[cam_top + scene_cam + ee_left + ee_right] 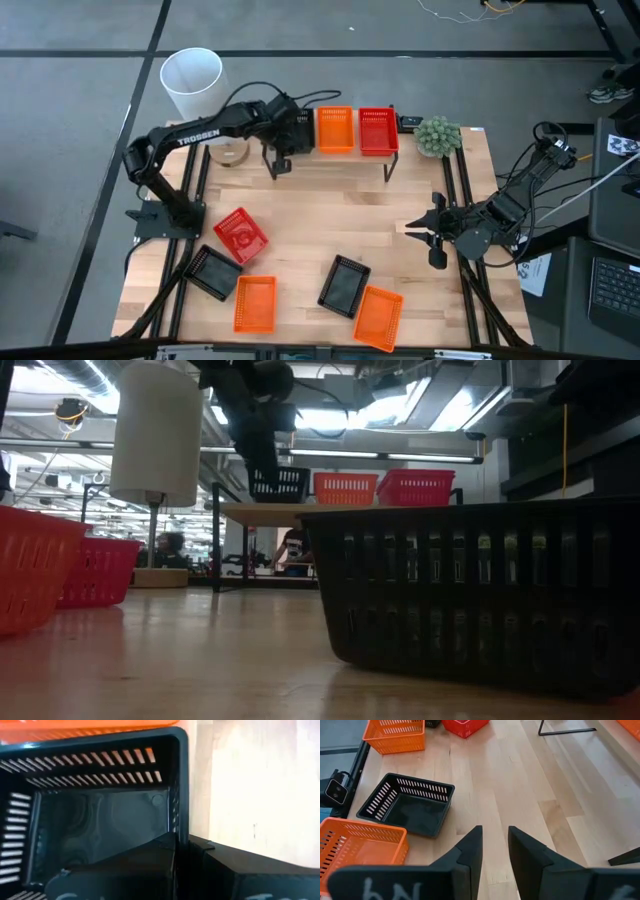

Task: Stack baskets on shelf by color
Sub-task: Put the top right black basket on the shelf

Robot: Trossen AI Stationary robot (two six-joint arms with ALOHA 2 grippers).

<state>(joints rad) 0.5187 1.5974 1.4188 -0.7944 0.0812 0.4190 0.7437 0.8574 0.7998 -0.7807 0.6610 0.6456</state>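
Observation:
The black basket (306,122) lies square beside the orange basket (335,130) and would rest on the shelf once released, so the robot's left gripper will open.
The shelf (330,158) stands at the table's far edge with an orange basket (335,130) and a red basket (378,130) on top. My left gripper (285,135) is over the shelf's left end, shut on a black basket (278,483) beside the orange one. The arm hides this basket from above. More baskets lie on the table: red (240,235), black (212,272), orange (254,303), black (344,285), orange (378,317). My right gripper (415,228) waits open at the table's right, touching nothing. My left gripper holds the black basket by one side wall (181,820), a little way from a corner. One finger (145,855) is inside the basket and the other (225,865) outside. The fingers slant down from above. The basket sits about level at the shelf top; whether it rests there I cannot tell.
A white lamp (192,82) with a round wooden base stands left of the shelf, and a small green plant (438,135) to its right. Bare wood lies in the table's middle between the shelf and the loose baskets.

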